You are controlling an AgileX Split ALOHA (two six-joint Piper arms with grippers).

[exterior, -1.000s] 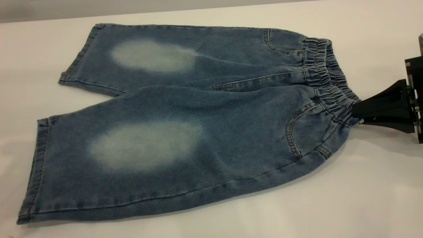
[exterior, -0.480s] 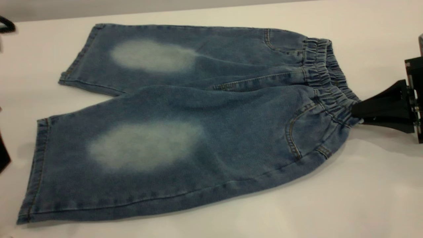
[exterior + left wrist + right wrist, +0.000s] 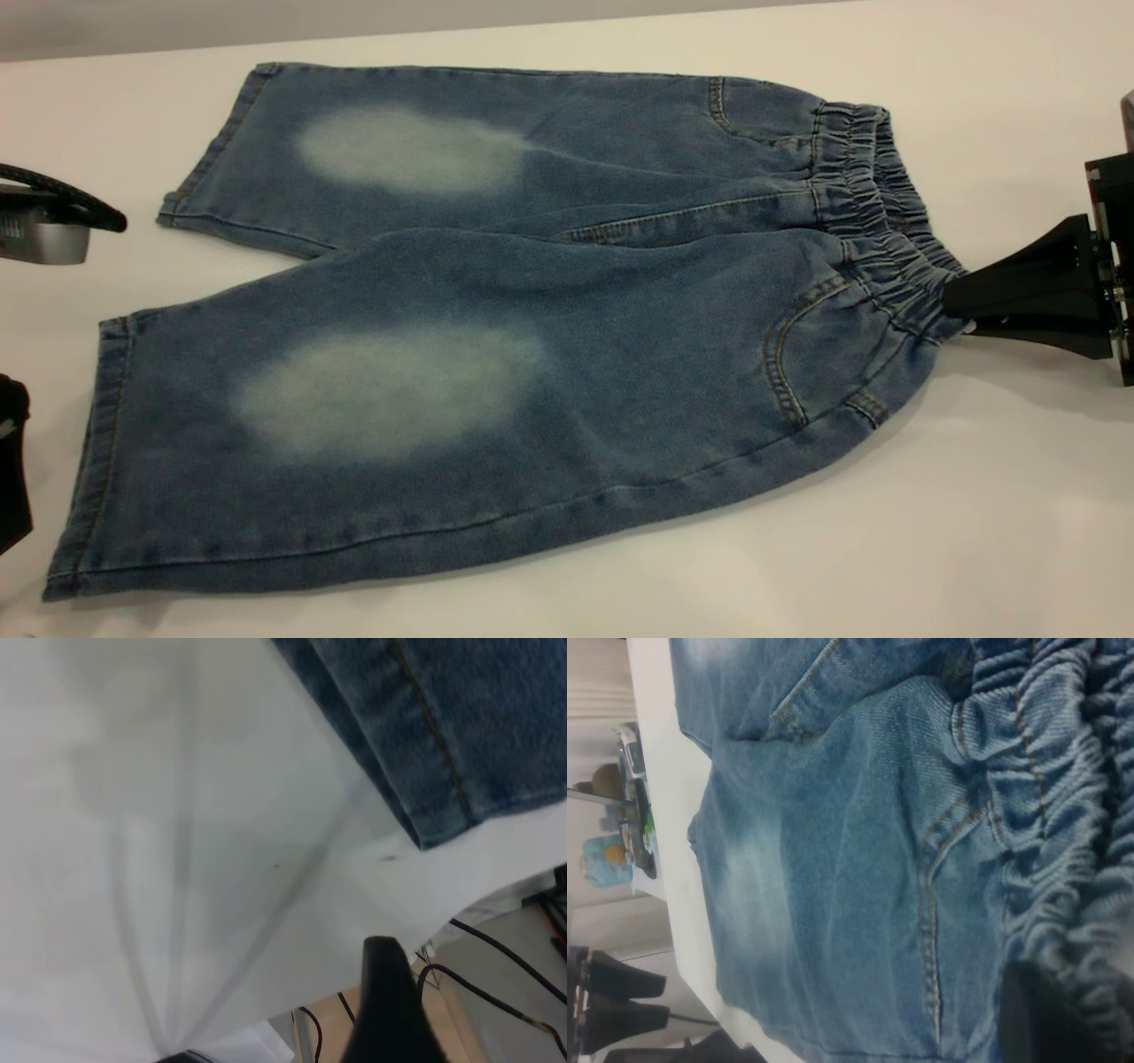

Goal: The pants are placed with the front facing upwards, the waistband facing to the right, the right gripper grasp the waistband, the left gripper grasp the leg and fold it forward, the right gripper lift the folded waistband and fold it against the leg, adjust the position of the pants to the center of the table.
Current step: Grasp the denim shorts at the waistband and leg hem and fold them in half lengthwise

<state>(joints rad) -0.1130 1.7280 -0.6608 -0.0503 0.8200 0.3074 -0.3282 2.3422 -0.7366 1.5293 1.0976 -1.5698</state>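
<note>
My left gripper should next take one leg of the blue denim pants [image 3: 496, 354] by its hem. Then it can fold that leg over the other leg [image 3: 415, 149].
The blue denim pants [image 3: 496, 354] lie flat, front up, on the white table [image 3: 974, 514], legs to the left. The ruched waistband [image 3: 873, 221] is at the right. My right gripper [image 3: 952, 306] is shut on the waistband's near end; in its wrist view a dark jaw tip presses into the gathered denim [image 3: 1063, 904]. My left gripper [image 3: 35, 337] stands open at the left edge, just left of the near leg's hem [image 3: 111, 425], touching no cloth. One finger [image 3: 390, 1001] shows in the left wrist view, with the hem corner [image 3: 443, 806] beyond it.
Bare table surrounds the pants on the near and right sides. The table's far edge [image 3: 532, 22] runs along the top of the exterior view. Cables [image 3: 496, 966] hang past the table's edge in the left wrist view.
The left gripper has come into view at the left edge and moved in toward the leg hems. The right gripper and the pants have stayed still.
</note>
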